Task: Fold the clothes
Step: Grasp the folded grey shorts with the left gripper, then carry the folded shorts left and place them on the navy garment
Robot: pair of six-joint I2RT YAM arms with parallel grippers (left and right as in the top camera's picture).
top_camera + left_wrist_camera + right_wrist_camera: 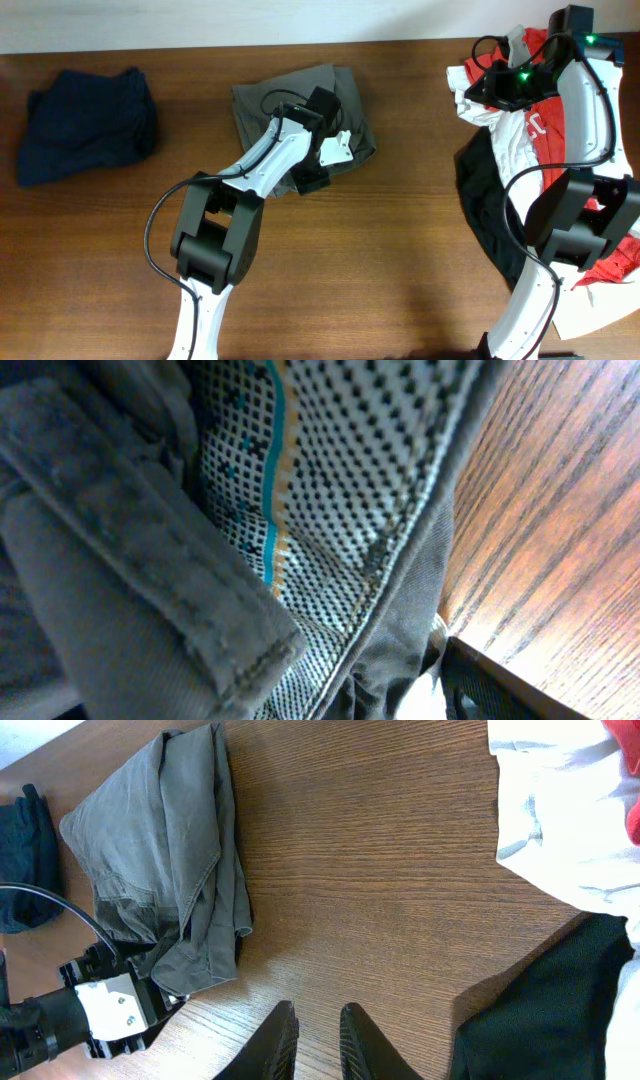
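Note:
The left gripper grabs the folded shorts' waistband edge next, layers together, to stack them neatly on the navy piece.
The grey-olive shorts [295,100] lie folded at the back middle of the table, and they show at top left in the right wrist view [160,860]. My left gripper [322,165] sits at their lower right edge, open wide. Its camera is filled with the shorts' grey cloth and patterned waistband lining [330,480], with one finger [500,695] at the bottom right. My right gripper [317,1015] hovers over bare wood between the shorts and the pile. Its fingers stand a little apart and hold nothing.
A navy piece [85,125] lies at the far left. At the right a pile holds a red T-shirt [545,45], white cloth [510,140] and black cloth [485,215]. The right arm [580,120] rises over this pile.

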